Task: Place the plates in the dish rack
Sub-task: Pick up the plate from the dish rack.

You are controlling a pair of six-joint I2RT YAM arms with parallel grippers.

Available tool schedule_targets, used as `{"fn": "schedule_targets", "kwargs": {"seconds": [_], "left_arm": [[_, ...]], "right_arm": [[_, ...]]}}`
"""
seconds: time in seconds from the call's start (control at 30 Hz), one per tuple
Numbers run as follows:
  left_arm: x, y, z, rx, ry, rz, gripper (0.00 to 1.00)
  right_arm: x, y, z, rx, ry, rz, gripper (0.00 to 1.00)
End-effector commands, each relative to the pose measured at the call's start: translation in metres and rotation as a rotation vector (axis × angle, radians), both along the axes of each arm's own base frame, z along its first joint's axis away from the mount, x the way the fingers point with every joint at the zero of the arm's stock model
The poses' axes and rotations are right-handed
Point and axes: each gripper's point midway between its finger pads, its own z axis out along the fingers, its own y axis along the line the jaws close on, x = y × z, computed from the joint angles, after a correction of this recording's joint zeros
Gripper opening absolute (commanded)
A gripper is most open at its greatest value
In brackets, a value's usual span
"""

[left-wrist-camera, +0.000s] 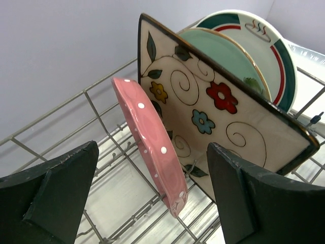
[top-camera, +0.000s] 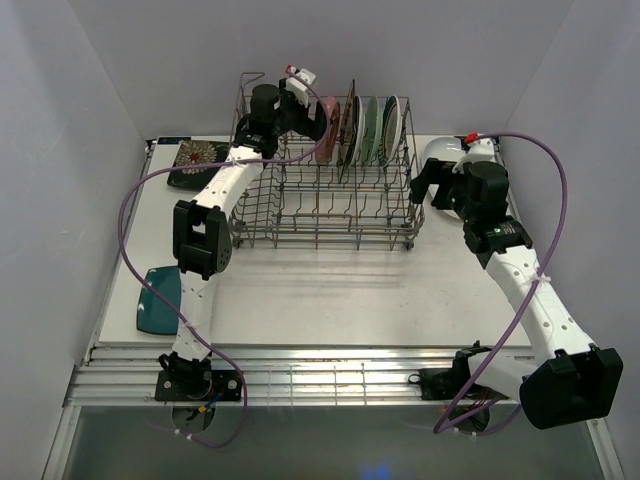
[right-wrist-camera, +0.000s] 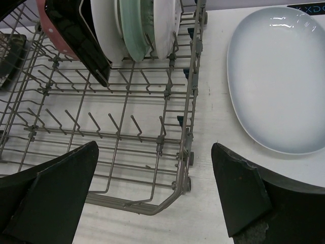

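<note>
The left gripper should next take hold of the pink dotted plate by its upper rim (top-camera: 332, 103), so that it can stand the plate properly in the wire dish rack (top-camera: 300, 215).
The grey wire dish rack (top-camera: 300, 215) stands mid-table with plates upright along its back row. These are a pink dotted plate (left-wrist-camera: 152, 147), a cream floral square plate (left-wrist-camera: 218, 109), a mint plate (left-wrist-camera: 228, 56) and a white green-rimmed plate (left-wrist-camera: 269, 46). My left gripper (left-wrist-camera: 152, 170) hangs open over the pink plate, one finger on either side, touching nothing. My right gripper (right-wrist-camera: 155, 152) is open above the rack's near right corner (right-wrist-camera: 185, 168) and holds nothing. The large white oval plate (right-wrist-camera: 279, 76) lies flat on the table, right of the rack.
A black floral square plate (top-camera: 195, 160) lies at the back left of the table. A dark teal plate (top-camera: 158, 298) lies by the left edge, next to the left arm. White walls close in the back and both sides.
</note>
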Motion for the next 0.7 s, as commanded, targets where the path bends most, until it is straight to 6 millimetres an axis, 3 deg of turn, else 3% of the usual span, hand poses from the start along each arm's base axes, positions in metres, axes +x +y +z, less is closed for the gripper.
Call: {"fn": "schedule_targets", "kwargs": {"seconds": [0.0, 0.5, 0.63, 0.67], "left_arm": [[-0.002, 0.001, 0.025, -0.025, -0.025, -0.004, 0.98], [0.005, -0.001, -0.005, -0.021, 0.040, 0.012, 0.98], [0.007, -0.001, -0.011, -0.018, 0.049, 0.018, 0.96], [0.008, -0.001, -0.014, -0.017, 0.053, 0.015, 0.90]], "right_arm": [[0.002, 0.004, 0.015, 0.021, -0.058, 0.016, 0.97], [0.001, 0.006, 0.012, 0.029, -0.059, 0.025, 0.97], [0.001, 0.006, 0.011, 0.029, -0.059, 0.023, 0.97], [0.001, 0.006, 0.012, 0.030, -0.060, 0.023, 0.97]]}}
